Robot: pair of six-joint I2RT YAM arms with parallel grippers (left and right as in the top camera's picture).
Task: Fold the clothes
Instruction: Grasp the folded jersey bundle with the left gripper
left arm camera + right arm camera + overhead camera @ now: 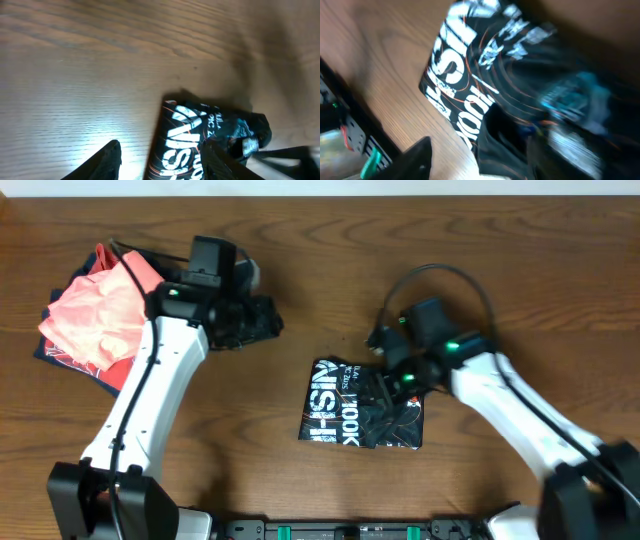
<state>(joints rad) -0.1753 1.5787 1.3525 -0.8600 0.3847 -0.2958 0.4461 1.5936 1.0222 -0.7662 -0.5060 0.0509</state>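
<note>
The robot's left gripper will next take the folded black jersey by its white-lettered side edge [310, 401] [160, 141], the edge nearest the pile. Then it can lay the jersey on the pile.
The black shiny jersey [360, 405] lies folded into a small rectangle at the table's middle, white lettering up. It also shows in the left wrist view [192, 135] and, blurred, in the right wrist view [485, 60]. My left gripper [262, 320] is open and empty, above bare wood to the jersey's upper left; in its own view its fingers [162, 165] stand partly apart. My right gripper [385, 385] is over the jersey's upper right part. Its fingers [480, 160] are partly open, with nothing between them.
A pile of folded salmon-pink, red and navy garments [95, 315] lies at the far left of the wooden table [250, 470]. A black rail with green clips [350, 530] runs along the front edge.
</note>
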